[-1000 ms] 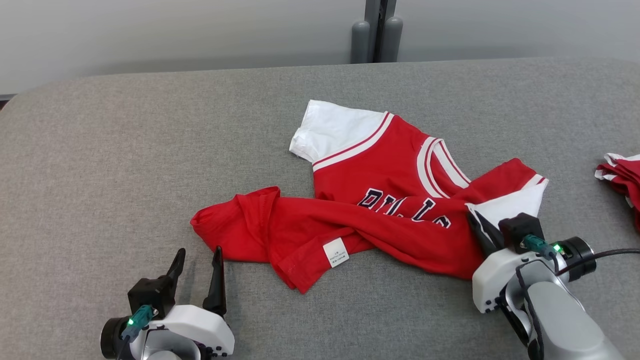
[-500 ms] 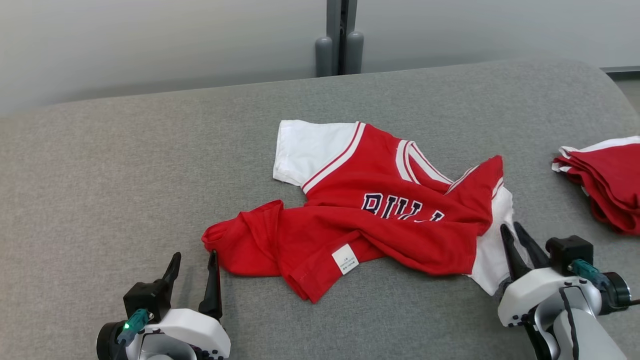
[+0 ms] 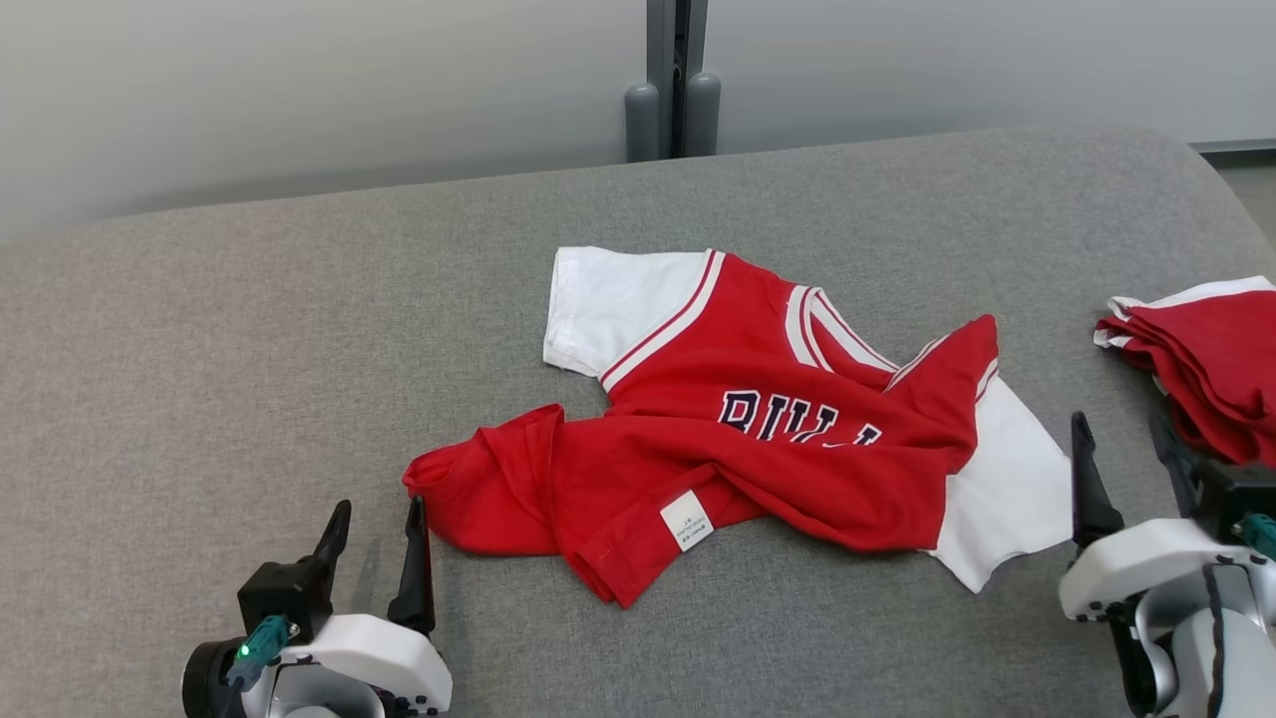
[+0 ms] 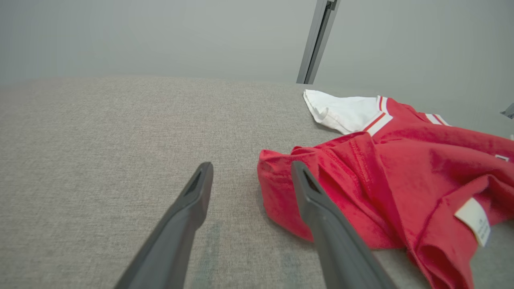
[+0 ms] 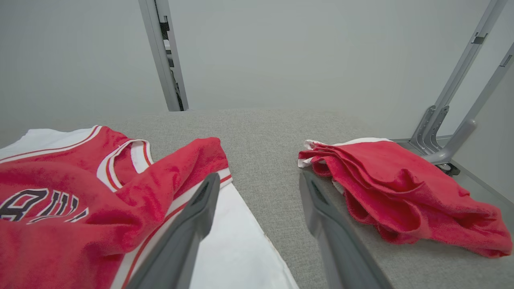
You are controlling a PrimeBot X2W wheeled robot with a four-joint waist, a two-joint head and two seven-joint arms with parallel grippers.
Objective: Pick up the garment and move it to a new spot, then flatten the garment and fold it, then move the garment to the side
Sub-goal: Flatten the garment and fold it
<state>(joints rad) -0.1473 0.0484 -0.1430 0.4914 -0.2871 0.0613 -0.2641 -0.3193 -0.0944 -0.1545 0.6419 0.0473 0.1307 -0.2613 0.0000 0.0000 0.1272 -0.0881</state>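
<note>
My left gripper is going to take the jersey by its red hem corner [image 3: 422,474] next, as that corner stands up off the table and the twisted body [image 3: 766,461] lies slack.
A red jersey [image 3: 758,439] with white sleeves and dark lettering lies crumpled in the middle of the grey padded table [image 3: 249,329], its lower half bunched and twisted toward the left, a white label showing. My left gripper [image 3: 377,511] stands open at the lower left, its inner finger close beside the jersey's [image 4: 381,180] red hem corner. My right gripper [image 3: 1121,429] is open at the lower right, between the jersey's [image 5: 100,188] white sleeve and a second pile of cloth. Nothing is between either pair of fingers.
A folded pile of red and white garments [image 3: 1206,349] lies at the table's right edge, also in the right wrist view as the pile [image 5: 393,184]. A grey post [image 3: 673,80] rises behind the table. Metal frame legs [image 5: 453,120] stand off the table's right end.
My right gripper has let go of the white sleeve, opened, and drawn back to the right. The sleeve now lies flat on the table. The head camera has shifted rightward.
</note>
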